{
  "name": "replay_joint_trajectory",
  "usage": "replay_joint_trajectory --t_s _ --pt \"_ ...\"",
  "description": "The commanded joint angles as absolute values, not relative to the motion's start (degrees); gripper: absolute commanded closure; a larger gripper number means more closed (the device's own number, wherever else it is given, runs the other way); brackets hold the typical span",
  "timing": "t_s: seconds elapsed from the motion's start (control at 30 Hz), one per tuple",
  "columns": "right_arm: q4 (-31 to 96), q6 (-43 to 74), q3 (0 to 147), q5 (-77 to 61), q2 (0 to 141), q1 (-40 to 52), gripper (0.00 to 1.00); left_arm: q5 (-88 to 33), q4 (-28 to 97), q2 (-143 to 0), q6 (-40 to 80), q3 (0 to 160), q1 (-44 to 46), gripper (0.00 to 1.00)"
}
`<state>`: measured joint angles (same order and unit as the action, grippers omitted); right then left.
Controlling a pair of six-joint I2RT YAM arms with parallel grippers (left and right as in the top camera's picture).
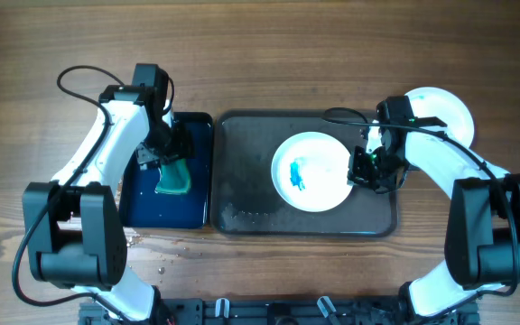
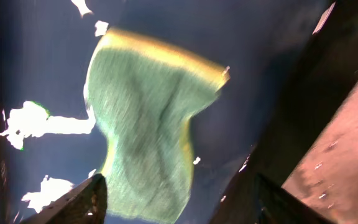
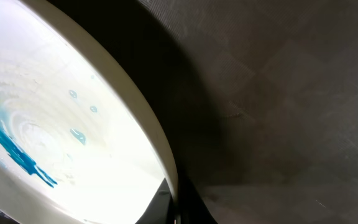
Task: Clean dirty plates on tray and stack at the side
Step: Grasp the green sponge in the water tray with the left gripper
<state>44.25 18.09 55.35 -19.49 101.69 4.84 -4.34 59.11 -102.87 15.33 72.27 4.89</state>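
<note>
I will grab the green sponge across its narrow middle (image 1: pixel 176 173) (image 2: pixel 148 135) with my left gripper next. The sponge's broad yellow-edged end will stay free to clean the plate.
A white plate (image 1: pixel 310 171) with a blue smear (image 1: pixel 297 173) lies on the dark grey tray (image 1: pixel 242 181). My right gripper (image 1: pixel 361 169) is shut on its right rim. In the right wrist view the rim of the plate (image 3: pixel 55 124) runs down between the fingers of the right gripper (image 3: pixel 173 211), above the tray (image 3: pixel 278 93). A second white plate (image 1: pixel 445 108) lies on the table to the right of the tray. My left gripper (image 1: pixel 165 158) hangs open over the green sponge (image 1: pixel 174 178). Seen from the left wrist, the sponge (image 2: pixel 148 124) lies crumpled between the spread fingers of the left gripper (image 2: pixel 179 183).
The sponge sits in a narrow dark-blue tray (image 1: pixel 197 135) with wet patches, directly left of the grey tray. White specks lie on the grey tray's front left part (image 1: pixel 237 215). Small droplets dot the wooden table (image 1: pixel 156 257) in front of the blue tray.
</note>
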Motion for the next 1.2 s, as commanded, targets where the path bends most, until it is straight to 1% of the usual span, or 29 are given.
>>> replay_joint_trajectory --t_s 0.0,0.1,0.13,0.17,0.2,0.23,0.27,0.3,0.33,0.37,0.57,0.7,0.83,0.93,1.07,1.17 --pt "44.1 17.8 55.81 -18.11 103.74 5.04 0.96 -2.07 60.47 -102.83 13.65 71.85 4.97 0.27" --pt "44.16 17.8 55.81 -18.09 103.74 5.04 0.96 -2.09 58.0 -104.81 13.67 69.56 4.99 0.31" --pt "44.16 17.78 55.81 -18.09 103.74 5.04 0.96 -2.09 56.75 -105.3 13.67 68.55 4.99 0.35" --pt "44.16 17.8 55.81 -18.06 103.74 5.04 0.96 -2.13 55.07 -106.1 13.67 67.51 4.99 0.43" --pt "44.21 17.82 55.81 -18.09 103.74 5.04 0.96 -2.11 54.28 -106.67 13.67 67.16 4.99 0.47" --pt "44.23 17.85 55.81 -18.28 103.74 5.04 0.96 -2.11 53.43 -107.31 13.67 66.87 4.97 0.47" --pt "44.21 17.87 55.81 -18.59 103.74 5.04 0.96 -2.11 52.82 -107.85 13.67 66.78 4.97 0.49" --pt "44.18 17.82 55.81 -19.18 103.74 5.04 0.95 -2.11 52.31 -108.53 13.69 66.74 4.99 0.61" --pt "44.16 17.87 55.81 -19.44 103.74 5.04 0.96 -2.15 51.94 -109.06 13.72 66.74 4.99 0.83" --pt "44.18 17.98 55.81 -19.49 103.74 5.04 0.95 -2.48 51.57 -109.23 13.72 66.74 4.99 0.95" --pt "44.21 18.02 55.81 -19.57 103.74 5.04 0.96 -2.55 51.31 -107.68 15.29 67.53 5.06 0.96" --pt "44.16 18.0 55.81 -19.57 103.74 5.04 0.96 -0.36 52.36 -98.08 15.94 68.27 7.6 0.96" --pt "44.14 17.96 55.81 -19.55 103.74 5.04 0.96 14.44 55.68 -88.23 20.67 68.27 11.73 0.96" --pt "43.55 17.98 55.81 -19.55 103.74 5.04 0.96 29.17 59.02 -86.91 25.85 68.27 14.5 0.96" --pt "43.24 18.0 55.81 -19.55 103.74 5.04 0.96 39.7 59.99 -87.11 30.26 68.27 16.99 0.96" --pt "43.05 17.98 55.81 -19.55 103.74 5.04 0.96 46.85 58.22 -87.13 31.86 68.27 18.68 0.96"
